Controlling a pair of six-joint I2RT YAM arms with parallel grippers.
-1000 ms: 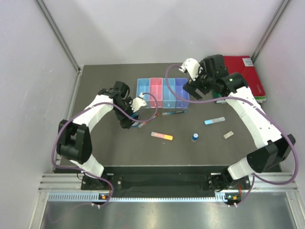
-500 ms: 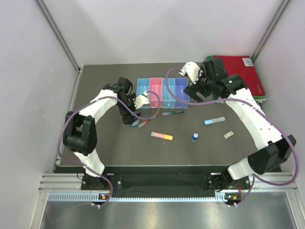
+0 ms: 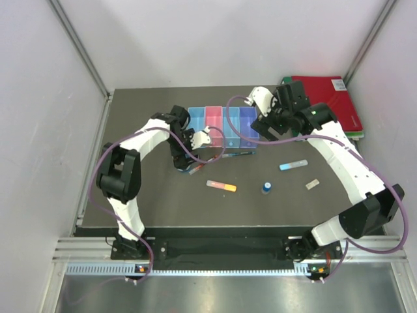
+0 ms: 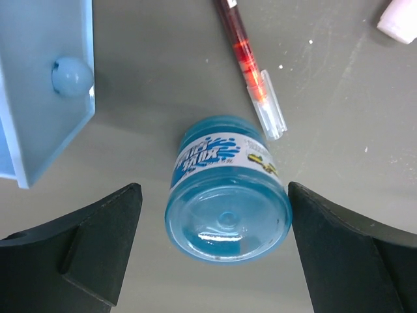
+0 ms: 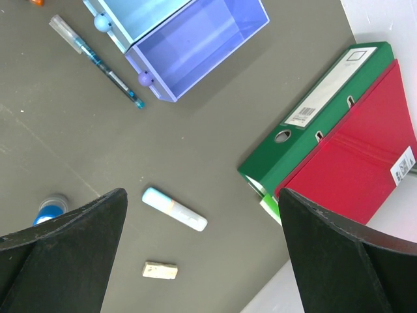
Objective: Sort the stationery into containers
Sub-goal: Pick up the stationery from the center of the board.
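My left gripper's open fingers have a gap beside the jar. The round blue jar (image 3: 185, 169) (image 4: 225, 189) would stay on the tabletop if I lifted my left gripper now.
A round blue jar (image 4: 225, 189) stands upside down on the dark table, between the open jaws of my left gripper (image 4: 214, 188), touched by the right finger. A red pen (image 4: 251, 72) lies just beyond it. In the top view my left gripper (image 3: 186, 162) is in front of the four joined bins: light blue (image 3: 196, 120), pink (image 3: 213, 121), light blue (image 3: 230, 124), purple (image 3: 248, 127). My right gripper (image 3: 267, 124) hangs open and empty above the table, right of the purple bin (image 5: 195, 45). A dark pen (image 5: 98, 62), light blue bar (image 5: 174, 209), pale tag (image 5: 159, 270) and blue-capped bottle (image 5: 51, 208) lie below it.
A pink-orange bar (image 3: 221, 186) lies in the middle of the table. A red binder (image 3: 335, 104) on a green binder (image 5: 313, 124) lies at the back right corner. White walls close in the table on three sides.
My left arm has swung its elbow in and its gripper has shifted a little right, toward the bins, over the jar. My right gripper has moved slightly.
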